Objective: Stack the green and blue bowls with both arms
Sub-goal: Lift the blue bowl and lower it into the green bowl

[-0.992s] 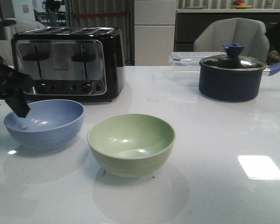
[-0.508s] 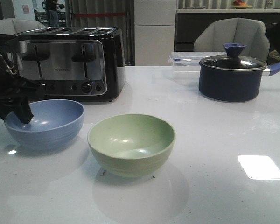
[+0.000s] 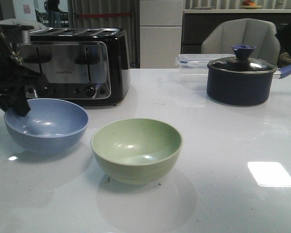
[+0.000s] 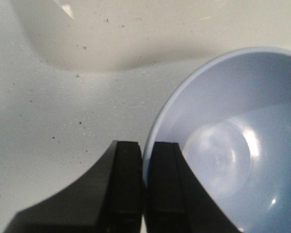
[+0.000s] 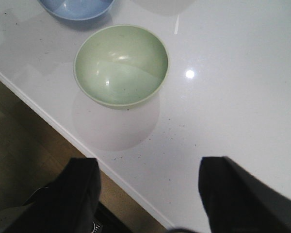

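Note:
My left gripper holds the pale blue bowl and should keep it until it has moved about 17 cm across, over the pale green bowl (image 3: 136,149). The blue bowl's base (image 3: 47,149) is beside the green bowl, so it would miss if I opened now.
The pale blue bowl (image 3: 46,125) is at the left of the white table, in front of the toaster. My left gripper (image 3: 18,108) is shut on its left rim, one finger inside and one outside, as the left wrist view shows (image 4: 144,165); the blue bowl (image 4: 233,145) fills only the right part of that view. The bowl looks slightly raised and tilted. The pale green bowl (image 3: 136,149) stands upright at the table's front centre, empty. The right wrist view shows the green bowl (image 5: 120,65) and part of the blue bowl (image 5: 75,8). My right gripper (image 5: 148,182) is open and empty, above the table's front edge.
A black and chrome toaster (image 3: 70,65) stands behind the blue bowl. A dark navy lidded pot (image 3: 242,77) with a blue handle and a clear plastic box (image 3: 191,65) stand at the back right. The table's front edge (image 5: 87,145) runs under my right gripper.
My left gripper has closed on the blue bowl's left rim and lifted a little; the bowl has risen slightly. The green bowl has not moved.

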`<action>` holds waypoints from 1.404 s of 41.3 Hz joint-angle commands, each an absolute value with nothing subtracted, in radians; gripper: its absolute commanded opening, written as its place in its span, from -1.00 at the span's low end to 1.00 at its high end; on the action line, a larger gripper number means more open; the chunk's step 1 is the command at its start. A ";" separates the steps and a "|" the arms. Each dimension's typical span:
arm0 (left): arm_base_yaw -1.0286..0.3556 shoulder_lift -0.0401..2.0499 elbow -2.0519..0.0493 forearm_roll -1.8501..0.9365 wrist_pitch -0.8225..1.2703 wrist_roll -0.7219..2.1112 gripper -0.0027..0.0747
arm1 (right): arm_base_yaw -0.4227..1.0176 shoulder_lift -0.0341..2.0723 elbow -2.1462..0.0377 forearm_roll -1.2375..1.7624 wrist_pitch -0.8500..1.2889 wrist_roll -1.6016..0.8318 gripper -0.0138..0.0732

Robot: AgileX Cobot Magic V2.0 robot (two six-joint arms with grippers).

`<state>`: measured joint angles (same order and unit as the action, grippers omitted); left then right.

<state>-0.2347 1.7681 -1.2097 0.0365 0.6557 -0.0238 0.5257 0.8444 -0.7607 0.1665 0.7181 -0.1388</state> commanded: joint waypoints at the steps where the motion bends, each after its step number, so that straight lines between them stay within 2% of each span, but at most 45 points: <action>1: -0.242 1.681 -1.305 0.006 0.692 -0.030 -0.69 | 0.529 0.837 -0.787 0.170 0.658 -0.149 0.56; 12: -0.273 1.582 -1.416 -0.106 0.780 -0.030 -0.69 | 0.529 0.837 -0.787 0.170 0.658 -0.149 0.56; 28: -0.518 1.550 -1.388 -0.108 0.799 0.022 -0.69 | 0.529 0.837 -0.787 0.170 0.658 -0.149 0.56; 35: -0.586 1.571 -1.332 -0.108 0.689 0.022 -0.69 | 0.529 0.837 -0.787 0.170 0.658 -0.149 0.56; 58: -0.599 1.775 -1.322 -0.131 0.626 0.022 -0.69 | 0.529 0.837 -0.787 0.170 0.658 -0.149 0.56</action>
